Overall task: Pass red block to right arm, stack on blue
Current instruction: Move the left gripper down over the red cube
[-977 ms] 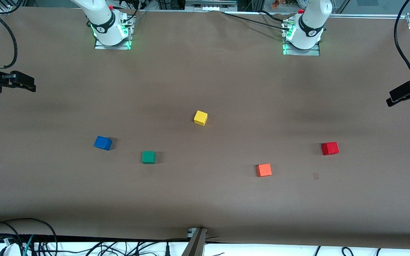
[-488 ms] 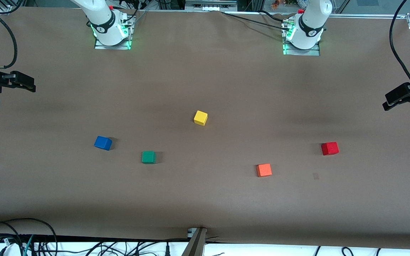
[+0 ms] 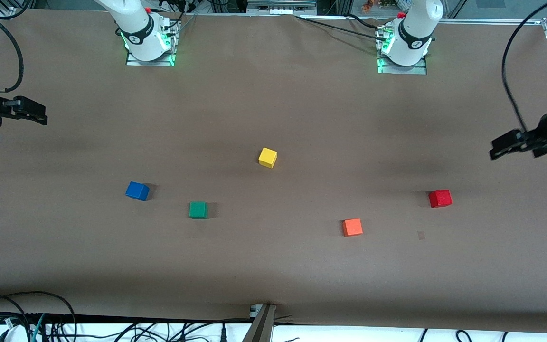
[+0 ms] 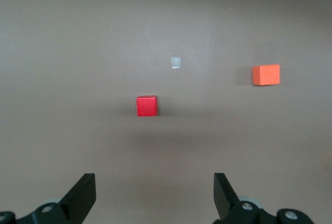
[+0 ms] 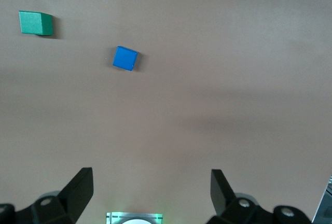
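Observation:
I need to grab two opposite sides of the red block (image 3: 440, 198) with my left gripper next, so there is room for the right gripper to grab it.
The red block (image 3: 440, 198) sits on the table toward the left arm's end; it also shows in the left wrist view (image 4: 147, 106). The blue block (image 3: 137, 191) sits toward the right arm's end and shows in the right wrist view (image 5: 125, 58). My left gripper (image 3: 495, 152) is open and empty in the air over the table's left-arm end, apart from the red block; its jaws (image 4: 154, 193) stand wide. My right gripper (image 3: 42, 116) is open and empty over the right arm's end of the table, where that arm waits, its jaws (image 5: 152, 190) wide.
An orange block (image 3: 352, 227) lies nearer the front camera than the red one, toward the table's middle. A green block (image 3: 198, 209) lies beside the blue one. A yellow block (image 3: 268, 157) sits mid-table. A small pale patch (image 3: 421, 235) marks the paper. Cables run along the table's front edge.
My left gripper has moved in from the table's end toward the red block. The right gripper and all blocks have stayed put.

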